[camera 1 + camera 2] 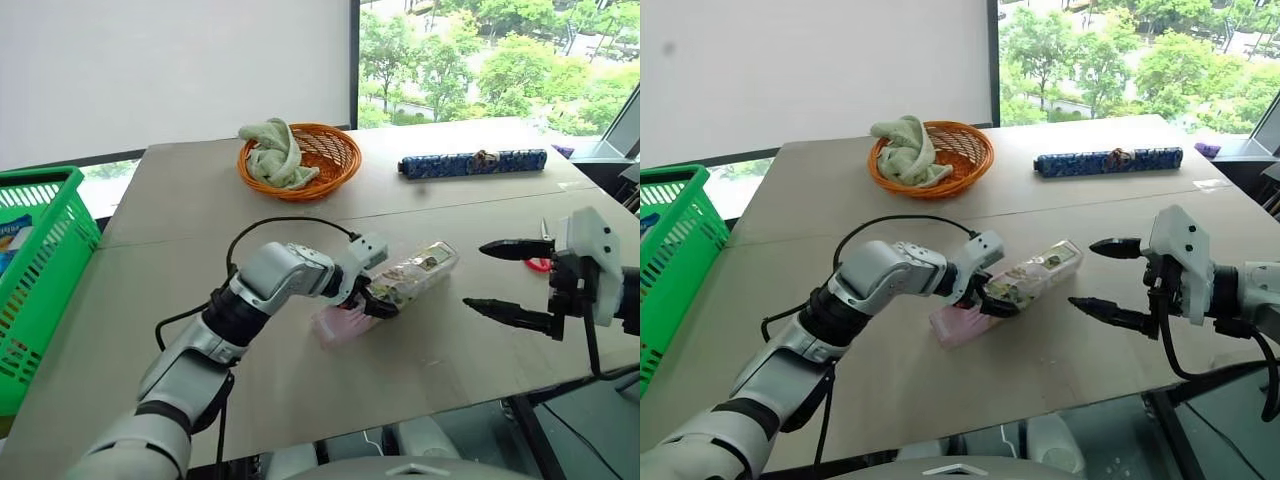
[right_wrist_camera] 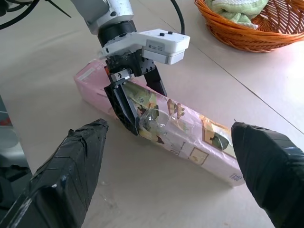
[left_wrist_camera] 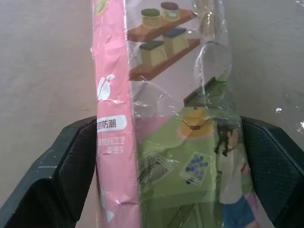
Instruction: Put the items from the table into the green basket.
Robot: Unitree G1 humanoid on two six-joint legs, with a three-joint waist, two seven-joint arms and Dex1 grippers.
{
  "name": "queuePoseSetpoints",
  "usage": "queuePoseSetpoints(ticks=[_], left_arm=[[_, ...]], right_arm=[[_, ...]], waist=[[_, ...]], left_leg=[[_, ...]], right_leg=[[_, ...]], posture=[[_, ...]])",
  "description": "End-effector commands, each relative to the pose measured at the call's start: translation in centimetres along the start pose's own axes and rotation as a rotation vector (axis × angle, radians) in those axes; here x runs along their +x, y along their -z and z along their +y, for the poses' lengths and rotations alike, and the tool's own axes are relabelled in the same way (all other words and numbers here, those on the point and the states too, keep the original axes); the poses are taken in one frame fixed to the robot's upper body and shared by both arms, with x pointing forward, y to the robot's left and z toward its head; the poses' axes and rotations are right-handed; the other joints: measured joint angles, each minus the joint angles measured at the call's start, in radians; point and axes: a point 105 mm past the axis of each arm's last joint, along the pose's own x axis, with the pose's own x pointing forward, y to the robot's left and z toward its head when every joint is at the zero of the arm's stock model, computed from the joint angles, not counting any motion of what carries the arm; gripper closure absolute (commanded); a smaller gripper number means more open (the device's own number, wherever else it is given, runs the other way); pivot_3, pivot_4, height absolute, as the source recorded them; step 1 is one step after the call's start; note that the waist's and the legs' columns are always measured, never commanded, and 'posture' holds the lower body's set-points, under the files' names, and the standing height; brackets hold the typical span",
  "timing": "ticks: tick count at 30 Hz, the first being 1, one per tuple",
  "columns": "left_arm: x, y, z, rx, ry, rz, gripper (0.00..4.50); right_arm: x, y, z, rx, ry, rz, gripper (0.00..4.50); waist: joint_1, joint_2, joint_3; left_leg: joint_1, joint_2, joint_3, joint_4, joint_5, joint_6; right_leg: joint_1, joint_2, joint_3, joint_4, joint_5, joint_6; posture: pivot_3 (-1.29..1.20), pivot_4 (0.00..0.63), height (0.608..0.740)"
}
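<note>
The long pinkish pack (image 1: 428, 267) (image 3: 173, 137) has both black fingers beside its printed sides, so my left gripper would hold the pack if I closed it now. I will close.
A long pinkish pack (image 1: 428, 267) with printed pictures lies on the grey-beige table (image 1: 180, 210) near its middle. My left gripper (image 1: 381, 300) reaches down over the pack's near end, open, with one black finger (image 3: 61, 171) on each side of the pack. To the right, my right gripper (image 1: 474, 275) hovers open above the table with nothing between its fingers. Red-handled scissors (image 1: 540, 265) peek out behind it, mostly hidden. The green basket (image 1: 55, 250) stands beside the table's left edge.
An orange wicker basket (image 1: 325, 150) holding a pale green cloth (image 1: 275, 152) sits at the back of the table. A long dark blue patterned pack (image 1: 473, 162) lies at the back right. A black cable (image 1: 270, 222) loops over the table behind my left arm.
</note>
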Motion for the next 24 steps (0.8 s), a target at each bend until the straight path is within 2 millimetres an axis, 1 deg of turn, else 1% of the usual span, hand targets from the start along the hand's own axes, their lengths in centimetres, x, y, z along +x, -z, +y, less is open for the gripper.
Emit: queuePoseSetpoints(ticks=[1, 2, 5, 7, 8, 11, 13, 15, 16, 18, 19, 21, 22, 24], left_arm=[[1.5, 1.9, -0.1, 0.013, 0.027, 0.058, 0.56], [1.6, 2.2, 0.3, 0.028, 0.015, 0.066, 0.83], [1.1, 2.7, 1.3, 0.075, -0.032, 0.072, 1.98], [0.1, 2.5, 1.7, 0.100, -0.049, 0.046, 2.70], [-0.6, 2.2, 1.8, 0.089, -0.056, 0.008, 3.07], [-3.6, 0.9, 1.7, 0.071, -0.069, -0.115, 3.07], [-5.5, 0.4, 1.7, 0.054, -0.084, -0.181, 3.07], [-8.2, 0.1, 2.2, 0.004, -0.137, -0.267, 3.07], [-10.1, 0.2, 2.7, -0.023, -0.194, -0.317, 3.07], [-14.2, 0.4, 3.9, -0.085, -0.331, -0.429, 3.07], [-15.7, 0.5, 4.2, -0.097, -0.392, -0.468, 3.07], [-18.4, 0.5, 5.0, -0.118, -0.512, -0.539, 3.07], [-20.2, 0.5, 5.7, -0.133, -0.601, -0.579, 3.07], [-24.6, 0.9, 7.3, -0.154, -0.805, -0.656, 3.07]], right_arm=[[-0.2, -0.6, -0.1, -0.043, 0.016, -0.007, 0.00], [-0.1, -0.6, 0.0, -0.043, 0.013, -0.005, 0.00], [0.0, 0.0, 0.4, -0.045, -0.001, 0.027, 0.00], [0.0, 0.3, 0.5, -0.045, -0.008, 0.039, 0.00], [0.0, 0.4, 0.6, -0.046, -0.011, 0.043, 0.00], [0.2, 0.6, 0.8, -0.062, -0.030, 0.055, 0.00], [0.4, 0.6, 0.9, -0.076, -0.046, 0.055, 0.00], [1.4, 0.4, 0.9, -0.106, -0.072, 0.043, 0.00], [2.3, 0.0, 0.6, -0.143, -0.076, 0.020, 0.00], [4.7, -1.3, 0.0, -0.198, -0.091, -0.053, 0.00], [5.7, -2.0, -0.1, -0.221, -0.107, -0.084, 0.00], [7.4, -3.3, -0.2, -0.248, -0.138, -0.138, 0.00], [8.3, -4.2, -0.2, -0.265, -0.154, -0.172, 0.00], [10.5, -6.7, -0.7, -0.302, -0.149, -0.266, 0.00]], waist=[[0.001, 0.001, -0.001], [0.001, 0.001, -0.001], [0.001, 0.002, -0.002], [0.001, 0.002, -0.002], [-0.002, 0.002, -0.002], [-0.012, 0.003, -0.002], [-0.020, 0.003, -0.001], [-0.025, 0.003, 0.000], [-0.029, 0.003, 0.001], [-0.031, 0.001, 0.003], [-0.034, 0.000, 0.003], [-0.021, -0.002, 0.005], [-0.004, -0.002, 0.005], [0.019, -0.003, 0.006]], left_leg=[[0.000, 0.000, 0.000, 0.000, 0.000, 0.000], [0.000, -0.002, 0.000, 0.000, 0.000, 0.000], [0.002, -0.002, 0.000, 0.000, 0.000, 0.000], [0.002, -0.001, -0.001, 0.000, 0.000, 0.000], [0.003, -0.001, -0.001, 0.000, 0.000, 0.000], [0.003, 0.002, 0.000, -0.001, 0.000, 0.000], [0.004, 0.003, 0.000, -0.001, 0.000, 0.000], [0.003, 0.004, -0.001, -0.002, 0.000, 0.000], [0.003, 0.004, -0.002, -0.002, 0.000, 0.000], [0.004, 0.003, -0.007, -0.001, 0.000, 0.000], [0.004, 0.003, -0.009, 0.000, 0.000, 0.000], [0.005, -0.001, -0.015, 0.000, 0.000, 0.000], [0.005, -0.005, -0.020, -0.001, 0.000, 0.000], [0.005, -0.006, -0.023, -0.001, 0.000, 0.000]], right_leg=[[0.000, 0.000, 0.000, 0.000, 0.000, 0.000], [0.000, 0.000, 0.000, 0.000, 0.000, 0.000], [0.002, -0.002, 0.000, 0.000, -0.001, 0.001], [0.003, -0.003, -0.001, 0.000, -0.001, 0.001], [0.003, -0.003, -0.001, 0.000, -0.001, 0.001], [0.003, -0.005, 0.000, 0.000, -0.001, 0.001], [0.002, -0.003, 0.000, 0.001, -0.001, 0.001], [0.001, 0.000, 0.001, 0.001, -0.001, 0.001], [0.001, 0.002, 0.001, 0.001, -0.001, 0.002], [0.001, 0.003, 0.003, 0.001, 0.000, 0.001], [0.001, 0.003, 0.003, 0.001, 0.000, 0.001], [0.002, 0.005, 0.004, 0.001, 0.003, 0.002], [0.002, 0.007, 0.003, 0.001, 0.003, 0.004], [0.003, 0.008, 0.003, 0.001, 0.004, 0.004]], posture=[[-0.28, 0.000, 0.740], [-0.28, 0.000, 0.740], [-0.27, 0.000, 0.740], [-0.27, 0.000, 0.740], [-0.27, 0.000, 0.740], [-0.26, 0.000, 0.740], [-0.25, 0.000, 0.740], [-0.23, 0.000, 0.740], [-0.19, 0.000, 0.740], [-0.14, 0.000, 0.740], [-0.12, 0.000, 0.740], [-0.06, 0.000, 0.740], [-0.05, 0.000, 0.740], [0.00, 0.000, 0.740]])
